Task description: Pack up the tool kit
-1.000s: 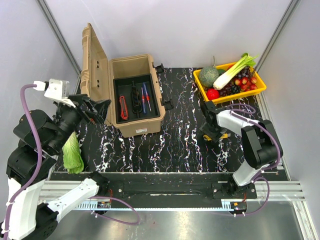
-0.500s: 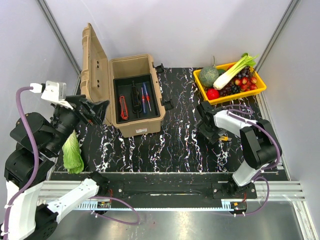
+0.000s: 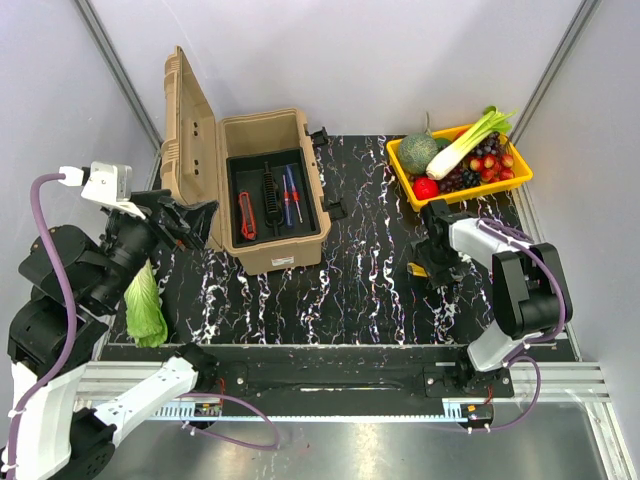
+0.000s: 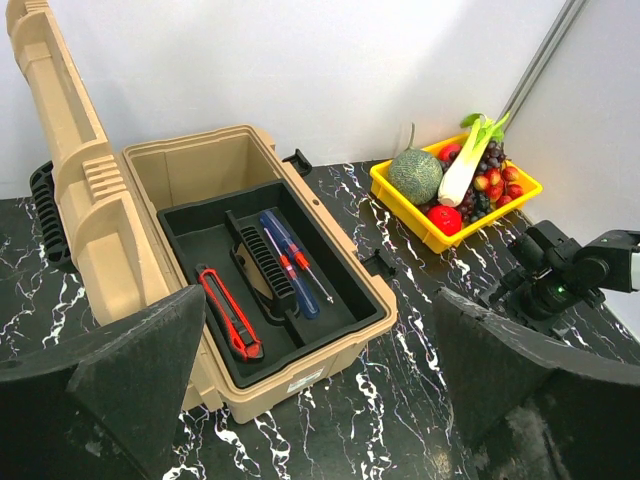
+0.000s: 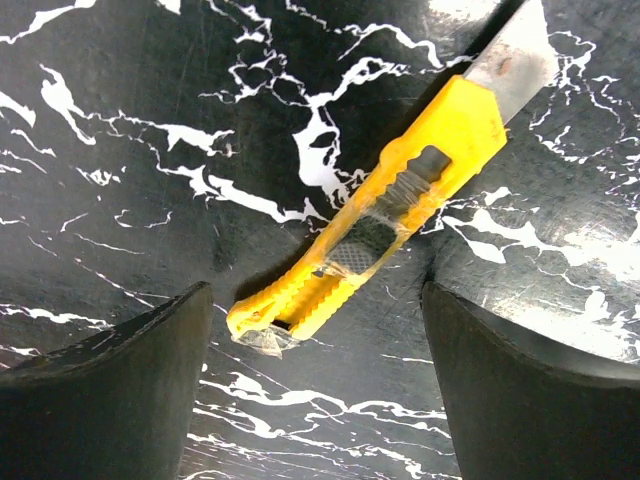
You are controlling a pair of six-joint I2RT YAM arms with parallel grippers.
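My right gripper closes next, since my fingers are low and level with the sides of the yellow knife's tail end [image 5: 309, 286]. Closing now would catch the knife.
The tan toolbox [image 3: 272, 250] stands open at the back left, its ribbed lid [image 3: 186, 130] upright. Its black inner tray holds a red utility knife [image 3: 247, 215] and blue and red screwdrivers [image 3: 290, 195]. The box [image 4: 330, 360], knife [image 4: 228, 325] and screwdrivers [image 4: 293, 268] also show in the left wrist view. My left gripper [image 3: 187, 222] is open and empty, left of the box [image 4: 315, 400]. My right gripper [image 3: 432, 264] is open, low over the table, straddling a yellow utility knife [image 5: 400, 200] that lies flat between its fingers [image 5: 315, 330].
A yellow tray [image 3: 470, 193] of vegetables sits at the back right, just behind my right gripper; it also shows in the left wrist view [image 4: 380, 182]. A lettuce leaf [image 3: 145, 305] lies at the left near my left arm. Grey walls close both sides.
My right gripper has shifted right, over the yellow knife, which now shows only at its left side. My left arm has barely moved.
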